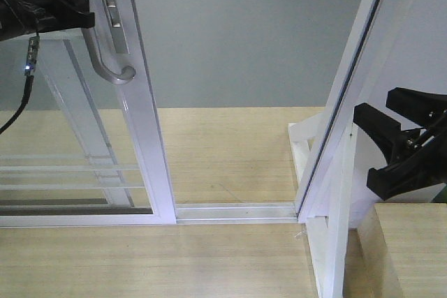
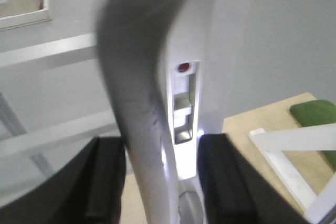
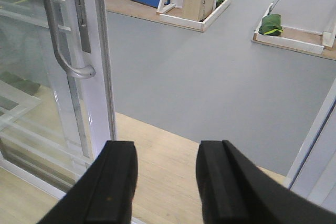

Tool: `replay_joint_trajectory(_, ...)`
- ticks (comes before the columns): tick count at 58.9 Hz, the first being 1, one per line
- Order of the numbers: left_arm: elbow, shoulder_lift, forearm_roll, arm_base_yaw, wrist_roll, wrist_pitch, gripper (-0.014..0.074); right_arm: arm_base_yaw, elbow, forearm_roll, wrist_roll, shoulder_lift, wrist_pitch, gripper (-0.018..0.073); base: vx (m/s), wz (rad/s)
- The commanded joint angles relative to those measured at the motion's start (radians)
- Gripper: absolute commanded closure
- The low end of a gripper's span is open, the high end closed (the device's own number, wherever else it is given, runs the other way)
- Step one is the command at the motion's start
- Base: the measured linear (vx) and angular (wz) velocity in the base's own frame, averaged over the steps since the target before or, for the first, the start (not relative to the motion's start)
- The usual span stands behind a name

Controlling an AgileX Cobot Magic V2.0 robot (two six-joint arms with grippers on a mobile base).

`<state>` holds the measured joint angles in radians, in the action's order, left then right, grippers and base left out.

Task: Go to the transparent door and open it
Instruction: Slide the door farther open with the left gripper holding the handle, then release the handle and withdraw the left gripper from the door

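The transparent door [image 1: 143, 123] is already slid wide open, so my left gripper should next withdraw from the long upright bar [image 1: 87, 22] of the curved pull handle.
The transparent door [image 1: 143, 123] is a white-framed glass panel on the left, with a gap between it and the right frame. Its grey curved pull handle [image 1: 98, 54] runs down the stile. My left gripper [image 1: 73, 13] is at the handle's upper part. In the left wrist view the handle [image 2: 136, 77] stands between my left gripper's [image 2: 161, 182] black fingers, jaws apart, with a gap on the right side. My right gripper [image 1: 377, 148] is open and empty at the right, by the frame post. In the right wrist view it [image 3: 165, 177] faces the doorway, with the door [image 3: 100, 77] and handle [image 3: 60, 51] at left.
The white door-frame post [image 1: 349, 102] leans up on the right. A floor track [image 1: 237, 211] crosses the opening. A wooden block [image 1: 412, 242] sits low right. Beyond lies grey floor with white-edged platforms, a wooden box [image 3: 197, 3] and a green object [image 3: 272, 24].
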<state>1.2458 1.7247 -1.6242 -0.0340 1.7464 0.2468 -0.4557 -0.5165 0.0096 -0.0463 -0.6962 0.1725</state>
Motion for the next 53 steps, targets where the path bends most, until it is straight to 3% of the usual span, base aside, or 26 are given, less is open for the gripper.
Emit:
replay_joint_trajectory(1,0.030,-0.056,-0.016,-0.005,-0.022,0.077,0.0181,0.004,-0.032,-0.010,-0.005,-0.001,-0.080,0.0197,0.00,0.00)
replay_joint_trajectory(11,0.030,-0.056,-0.016,-0.005,-0.014,-0.021,0.0181,0.004,-0.032,-0.010,-0.005,-0.001,-0.079,0.0197,0.00,0.00)
replay_joint_trajectory(20,0.030,-0.056,-0.017,-0.005,0.076,-0.158,0.0181,0.004,-0.032,-0.010,-0.005,-0.001,-0.079,0.0197,0.00,0.00)
replay_joint_trajectory(27,0.030,-0.056,-0.017,0.010,0.091,-0.264,0.0181,0.004,-0.032,-0.010,-0.005,-0.001,-0.079,0.0197,0.00,0.00)
replay_joint_trajectory(44,0.030,-0.056,-0.017,0.107,0.047,-0.177,0.0211,0.004,-0.032,-0.010,-0.005,-0.001,-0.079,0.0197,0.00,0.00)
replay_joint_trajectory(53,0.030,-0.060,-0.017,0.146,-0.006,-0.067,0.0218,0.004,-0.032,-0.010,-0.005,-0.001,-0.079,0.0197,0.00,0.00)
